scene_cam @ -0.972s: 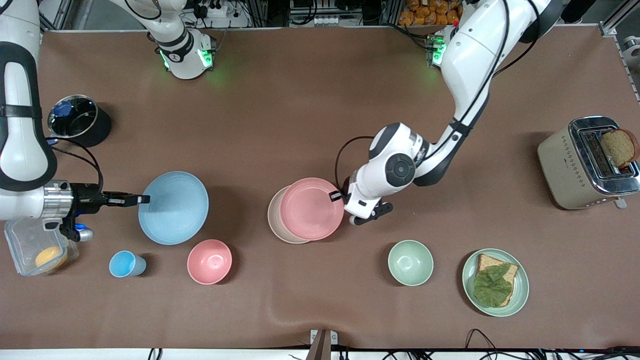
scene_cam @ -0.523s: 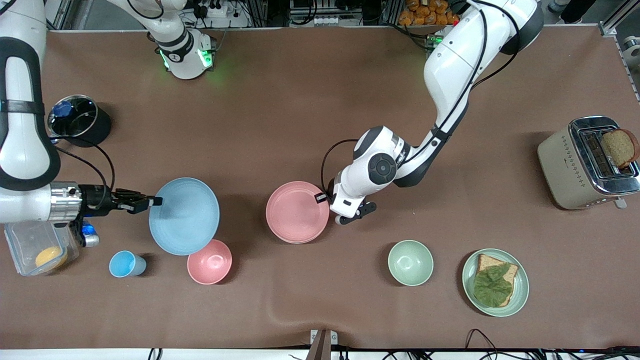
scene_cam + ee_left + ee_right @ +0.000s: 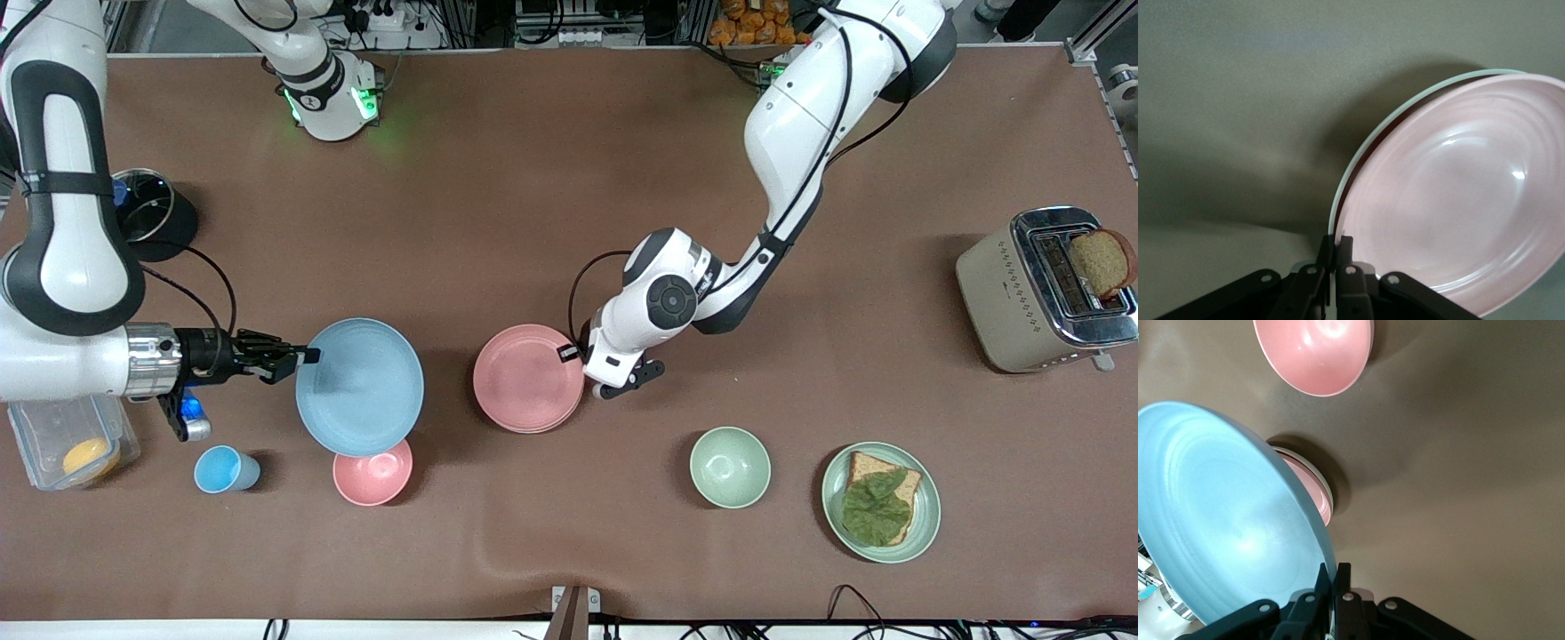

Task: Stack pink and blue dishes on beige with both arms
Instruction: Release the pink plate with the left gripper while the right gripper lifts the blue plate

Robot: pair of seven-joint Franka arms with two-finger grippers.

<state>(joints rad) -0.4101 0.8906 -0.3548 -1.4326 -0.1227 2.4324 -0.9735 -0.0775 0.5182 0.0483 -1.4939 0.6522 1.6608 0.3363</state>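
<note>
The beige plate's rim closely follows the pink plate's edge (image 3: 477,379), so the pink plate would rest there, and it is now time for my left gripper to open.
The pale pink plate (image 3: 528,378) lies over the beige plate (image 3: 1405,112), which shows only as a thin pale rim under it. My left gripper (image 3: 571,353) is shut on the pink plate's rim at the edge toward the left arm's end; in the left wrist view its fingers (image 3: 1336,241) pinch the pink plate (image 3: 1458,193). My right gripper (image 3: 309,356) is shut on the rim of the light blue plate (image 3: 360,387). It holds that plate in the air, partly over the pink bowl (image 3: 373,476). The right wrist view shows the blue plate (image 3: 1225,520) and the stack (image 3: 1315,490).
A blue cup (image 3: 222,468) stands beside the pink bowl. A green bowl (image 3: 730,467) and a green plate (image 3: 932,498) with bread and a leaf sit toward the left arm's end, with a toaster (image 3: 1005,293). A black container (image 3: 156,222) and a clear box (image 3: 44,444) are at the right arm's end.
The right gripper has carried the blue plate toward the middle of the table. The left gripper has shifted the pink plate until it covers the beige plate almost fully.
</note>
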